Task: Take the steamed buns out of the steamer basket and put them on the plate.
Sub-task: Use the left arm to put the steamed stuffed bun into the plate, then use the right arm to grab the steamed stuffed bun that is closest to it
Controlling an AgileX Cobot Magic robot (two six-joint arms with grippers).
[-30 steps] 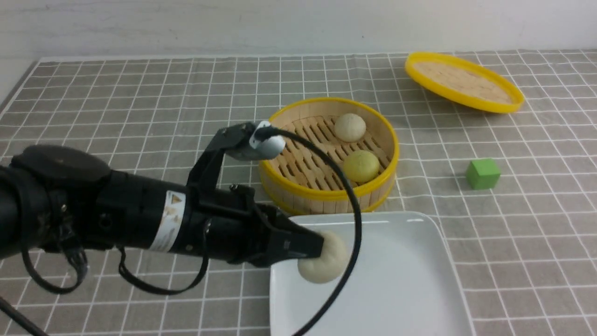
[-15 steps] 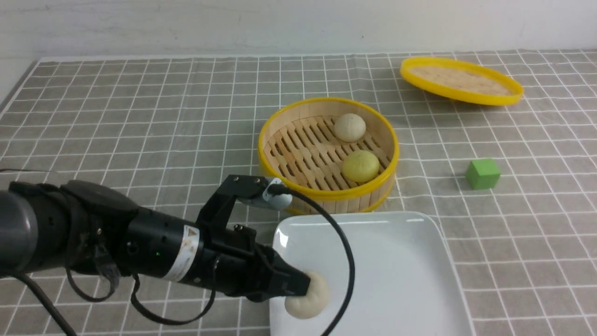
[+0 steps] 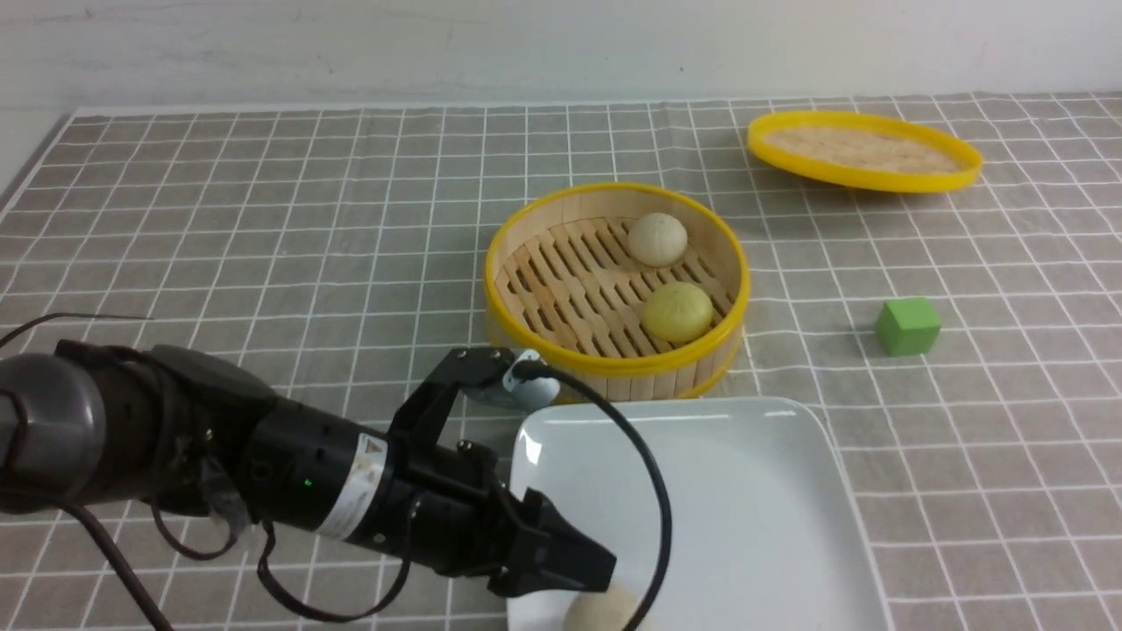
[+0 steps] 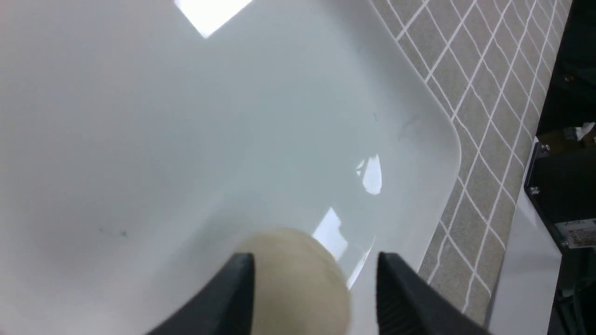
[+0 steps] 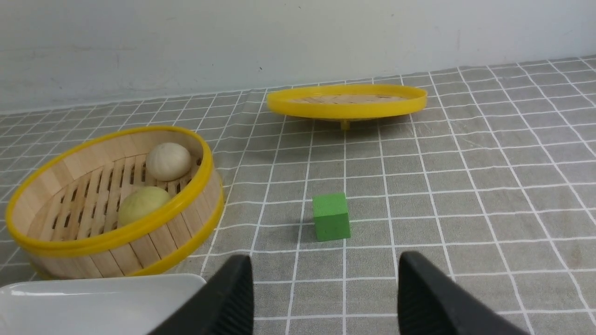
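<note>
The pale yellow bun needs to go onto the white plate (image 3: pixel 745 526). My right gripper should next pick up the bun by its rounded sides and move it there.
One cream-white steamed bun (image 3: pixel 600 611) (image 4: pixel 293 279) lies on the white plate (image 3: pixel 745 526) (image 4: pixel 186 116) near its front left corner. My left gripper (image 3: pixel 589 565) (image 4: pixel 315 256) is open around it, with a gap showing beside one finger. Two more buns sit in the steamer basket (image 3: pixel 732 263) (image 5: pixel 116 235): a cream one (image 3: pixel 657 238) (image 5: pixel 168 161) and a pale yellow one (image 3: pixel 678 311) (image 5: pixel 139 204). My right gripper (image 5: pixel 326 258) is open with nothing between its fingers, well in front of the basket and off to the right; it is outside the front view.
A green cube (image 3: pixel 907 326) (image 5: pixel 331 217) rests on the checked cloth to the right of the basket. The flat yellow-rimmed lid (image 3: pixel 863 149) (image 5: pixel 347 101) lies at the back right. The left arm's cable arcs over the plate's left part.
My left arm sank and drew back toward the plate's near edge with the bun, then its jaws opened and let the bun go. The lid at the back right settled flatter.
</note>
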